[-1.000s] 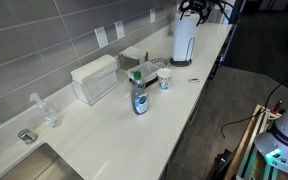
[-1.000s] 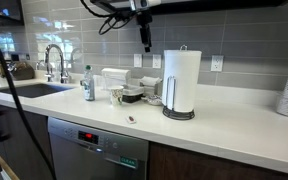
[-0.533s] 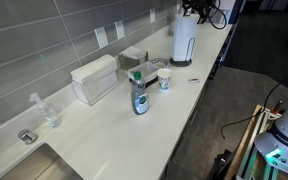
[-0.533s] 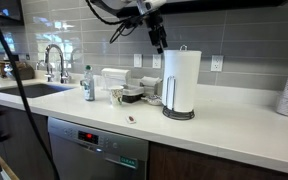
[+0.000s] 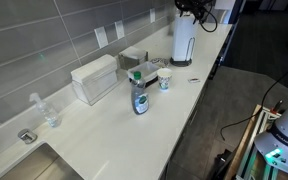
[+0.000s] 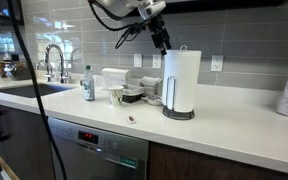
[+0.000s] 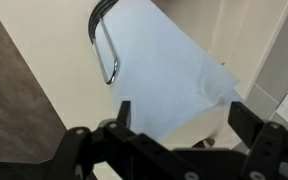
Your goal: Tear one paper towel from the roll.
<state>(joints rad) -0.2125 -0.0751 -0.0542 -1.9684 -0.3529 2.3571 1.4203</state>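
I will next pinch just the outer paper towel (image 7: 169, 70) at the roll's top edge with my gripper, away from the metal loop (image 7: 104, 45), to tear one off.
The roll (image 5: 184, 40) is a tall white cylinder on an upright holder with a dark round base (image 6: 179, 113), at the far end of the white counter (image 5: 114, 125). It shows in both exterior views (image 6: 180, 78). My gripper (image 6: 164, 44) hangs just beside the roll's upper edge; in an exterior view it is at the roll's top (image 5: 186, 13). In the wrist view the open jaws (image 7: 180, 117) frame the white roll (image 7: 159, 70) and the holder's metal loop (image 7: 104, 45). A loose end of paper towel sticks out from the roll. Nothing is between the fingers.
On the counter stand a blue soap bottle (image 5: 139, 97), a small cup (image 5: 165, 80), stacked containers (image 6: 134, 94), a white rectangular box (image 5: 93, 78) and a clear bottle (image 5: 50, 113). A sink (image 5: 34, 163) with a faucet (image 6: 54, 62) lies at one end. The tiled wall is behind.
My gripper has moved toward the roll and down to its upper edge. The roll and the other objects have not moved.
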